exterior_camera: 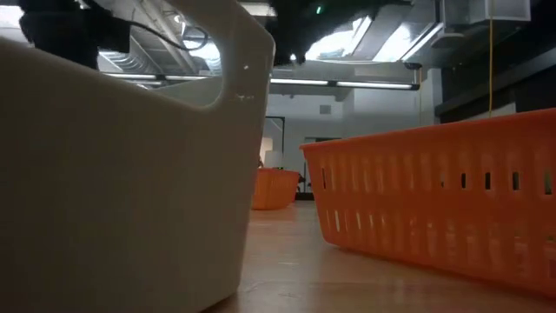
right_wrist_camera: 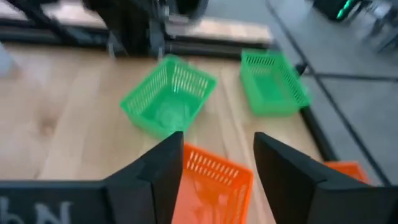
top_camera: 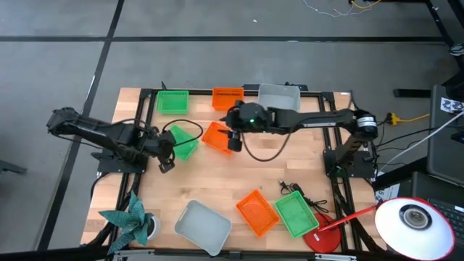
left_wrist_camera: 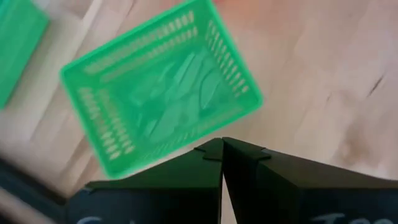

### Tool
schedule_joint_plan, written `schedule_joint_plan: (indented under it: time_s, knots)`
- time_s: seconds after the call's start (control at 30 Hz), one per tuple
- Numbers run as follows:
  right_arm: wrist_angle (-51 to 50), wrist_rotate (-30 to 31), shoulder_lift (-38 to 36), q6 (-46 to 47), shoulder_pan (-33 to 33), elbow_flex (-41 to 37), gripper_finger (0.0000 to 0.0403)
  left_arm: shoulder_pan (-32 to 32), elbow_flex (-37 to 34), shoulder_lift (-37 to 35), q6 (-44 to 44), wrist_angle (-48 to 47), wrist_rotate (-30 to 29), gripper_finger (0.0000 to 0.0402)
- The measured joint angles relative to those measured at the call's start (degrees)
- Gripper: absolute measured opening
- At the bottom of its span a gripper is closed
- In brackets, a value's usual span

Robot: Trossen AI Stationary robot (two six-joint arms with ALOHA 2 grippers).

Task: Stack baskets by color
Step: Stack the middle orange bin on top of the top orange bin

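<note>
I should stack by color, so I should next grab the orange basket (right_wrist_camera: 212, 183) by its rim (right_wrist_camera: 217, 163) with my right gripper.
My right gripper (right_wrist_camera: 217, 162) hangs open over an orange basket (right_wrist_camera: 212, 183) at mid-table, also seen from above as the orange basket (top_camera: 215, 135); its fingers stand either side of the basket's near rim. My left gripper (left_wrist_camera: 222, 149) is shut, just short of a green basket (left_wrist_camera: 163, 93) lying on the wood at mid-left, the same green basket (top_camera: 185, 143) in the high view. Green (top_camera: 172, 101), orange (top_camera: 228, 96) and grey (top_camera: 279, 96) baskets line the far edge. Grey (top_camera: 203, 226), orange (top_camera: 257, 212) and green (top_camera: 296, 214) baskets sit near the front. My right gripper comes at the orange basket slanting down from the table's right. The rim (right_wrist_camera: 205, 160) shows between the open fingers, and whether either finger touches it I cannot tell.
A teal-leaved plant in a white pot (top_camera: 130, 217) stands at the front left corner. A red lamp base (top_camera: 322, 235) with a white shade (top_camera: 413, 217) and a black cable (top_camera: 297, 190) occupy the front right. A black frame (top_camera: 145, 94) runs round the table. Bare wood lies at mid-table.
</note>
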Motion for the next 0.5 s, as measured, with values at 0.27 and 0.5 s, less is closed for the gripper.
schedule_joint_plan:
  time_s: [0.27,0.5]
  knots:
    - [-5.61,0.02,6.56,8.79,-2.11,-0.07,0.0197,-2.46,-12.17,-6.65,0.78,19.01,-0.9,0.0]
    - [-6.09,1.53,10.38,11.86,-4.08,-0.04,0.0197,-3.85,-21.98,-9.74,3.6,37.05,-0.83,0.0]
